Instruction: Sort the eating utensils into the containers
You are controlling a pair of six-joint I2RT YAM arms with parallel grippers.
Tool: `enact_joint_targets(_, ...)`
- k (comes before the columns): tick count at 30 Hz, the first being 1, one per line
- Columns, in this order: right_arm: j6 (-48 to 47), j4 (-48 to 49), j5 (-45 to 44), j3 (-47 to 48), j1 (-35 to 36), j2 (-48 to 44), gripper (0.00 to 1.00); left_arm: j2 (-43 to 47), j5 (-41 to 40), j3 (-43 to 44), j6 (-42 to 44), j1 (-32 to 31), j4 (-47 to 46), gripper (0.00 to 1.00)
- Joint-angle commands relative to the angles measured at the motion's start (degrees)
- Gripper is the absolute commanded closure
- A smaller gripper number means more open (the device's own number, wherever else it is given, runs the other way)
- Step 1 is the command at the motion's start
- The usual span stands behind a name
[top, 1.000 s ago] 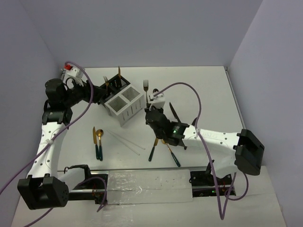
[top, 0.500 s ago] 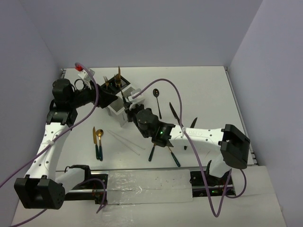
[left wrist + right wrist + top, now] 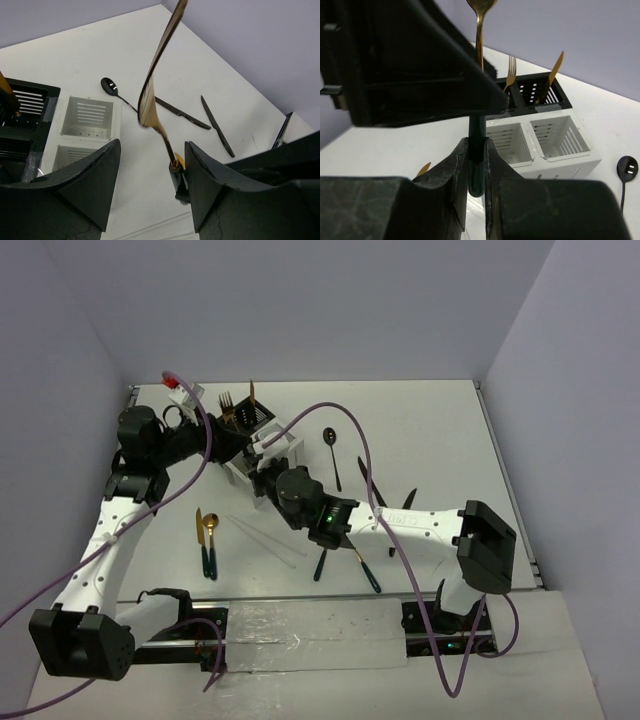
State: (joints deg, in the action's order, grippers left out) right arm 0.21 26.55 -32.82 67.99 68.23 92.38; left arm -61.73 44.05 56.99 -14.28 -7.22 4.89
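Observation:
I need to close my left gripper on the fork: the gripper's fingers are on both sides of the fork's gold neck point(image 3: 168, 146), just above the fork's dark green handle point(image 3: 177, 176).
My right gripper point(image 3: 476, 172) is shut on the dark green handle of a gold-headed fork point(image 3: 479, 30), held upright. My left gripper point(image 3: 152, 185) is open, its fingers point(image 3: 90, 185) either side of that fork point(image 3: 155, 75), which stands close to the right-hand finger. From above, both grippers point(image 3: 243, 448) point(image 3: 263, 464) meet over the white container point(image 3: 291, 449), which is mostly hidden. The black container point(image 3: 250, 418) behind it holds a gold fork point(image 3: 227, 400) and a gold knife point(image 3: 252, 392). The white container's point(image 3: 540, 140) two compartments look empty.
On the table lie a gold spoon and knife pair point(image 3: 206, 538), two white chopsticks point(image 3: 265, 535), a black spoon point(image 3: 332, 452), a black knife point(image 3: 368, 480) and more dark utensils point(image 3: 320, 562) near the right arm. A purple cable point(image 3: 355, 430) arcs above.
My right arm swung left with the fork, from right of the white container to in front of it. The left gripper moved right until its open fingers stood around the fork.

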Motion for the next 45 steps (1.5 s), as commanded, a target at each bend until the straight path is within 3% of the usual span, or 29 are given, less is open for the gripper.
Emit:
enact_joint_targets(1,-2.2,2.0,1.0,2.9,0.9,0.5,1.00,0.7,-1.5,-0.5,-2.2,-0.5,-6.3,0.38)
enact_joint_targets(4,-2.7,2.6,0.9,3.3,0.9,1.0,1.00,0.6,-1.2,-0.2,-2.6,-0.6,-6.2,0.51)
enact_joint_targets(5,-2.8,2.5,0.8,3.9,0.9,1.3,1.00,0.7,-1.7,-0.1,-2.6,-0.6,-5.8,0.64)
enact_joint_targets(8,-3.5,2.2,0.7,5.3,0.9,3.0,1.00,0.7,-4.2,0.1,-2.2,-0.5,-4.9,0.88)
enact_joint_targets(10,-3.6,1.9,0.7,5.8,0.9,3.9,1.00,0.6,-5.5,0.3,-1.5,-0.5,-3.1,0.98)
enact_joint_targets(16,-0.3,1.3,1.1,4.9,-0.5,4.7,0.98,1.2,-10.7,-1.3,0.4,-0.5,-3.8,1.00)
enact_joint_targets(18,2.9,-0.3,2.9,4.7,-1.3,4.6,0.84,1.2,-11.8,-2.7,0.9,-0.5,-6.4,1.00)
enact_joint_targets(19,3.9,-1.1,3.8,4.7,-1.8,4.6,0.75,1.1,-12.1,-3.1,1.1,-0.5,-7.1,1.00)
enact_joint_targets(20,4.8,-2.4,4.6,4.8,-2.6,4.4,0.60,1.0,-12.7,-3.5,1.2,-0.5,-7.9,1.00)
enact_joint_targets(22,7.1,-3.9,5.9,4.7,-3.4,4.1,0.43,0.5,-13.7,-3.9,1.8,-0.5,-9.4,1.00)
enact_joint_targets(25,8.4,-5.4,5.7,4.0,-3.8,3.2,0.35,-0.2,-17.4,-3.6,3.5,-0.3,-11.2,1.00)
enact_joint_targets(29,9.8,-6.3,4.5,1.5,-4.0,0.4,0.33,-1.4,-23.0,-3.6,5.8,1.2,-15.6,1.00)
enact_joint_targets(36,12.8,-8.7,1.4,-5.1,-4.1,-4.9,0.32,-8.8,-25.4,-4.3,9.3,3.3,-24.6,1.00)
enact_joint_targets(45,16.7,-10.5,-1.6,-13.4,-4.4,-11.4,0.32,-19.5,-21.1,-5.4,8.7,7.1,-39.5,1.00)
